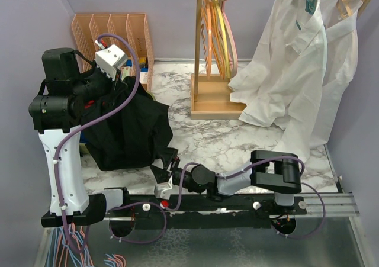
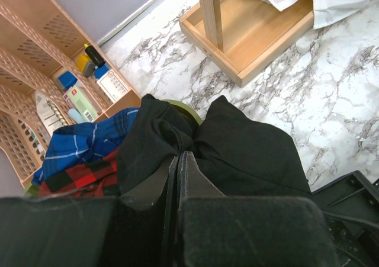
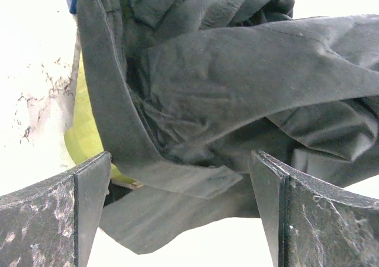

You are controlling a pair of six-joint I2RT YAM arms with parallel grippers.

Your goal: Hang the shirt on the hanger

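Observation:
My right gripper grabs the black shirt's hem flap next, away from my left gripper's fold, to spread the shirt for the hanger (image 1: 234, 45).
The black shirt (image 1: 127, 131) hangs bunched from my raised left gripper (image 1: 125, 77), its lower part over the yellow-green bin. In the left wrist view my left gripper (image 2: 179, 154) is shut on a fold of the shirt (image 2: 249, 148). My right gripper (image 1: 166, 163) is open, low at the shirt's near right edge. In the right wrist view a hem flap of the shirt (image 3: 195, 101) hangs between the open jaws of my right gripper (image 3: 180, 160), touching neither. The pink hanger (image 1: 234, 45) hangs on the wooden rack with the orange and yellow ones.
The rack's wooden base (image 1: 216, 101) stands mid-table. Two white shirts (image 1: 296, 71) hang at the right. A peach organizer (image 1: 112, 27) stands at the back left. A red-and-black plaid garment (image 2: 83, 172) lies under the shirt. The yellow-green (image 3: 89, 137) bin shows behind it.

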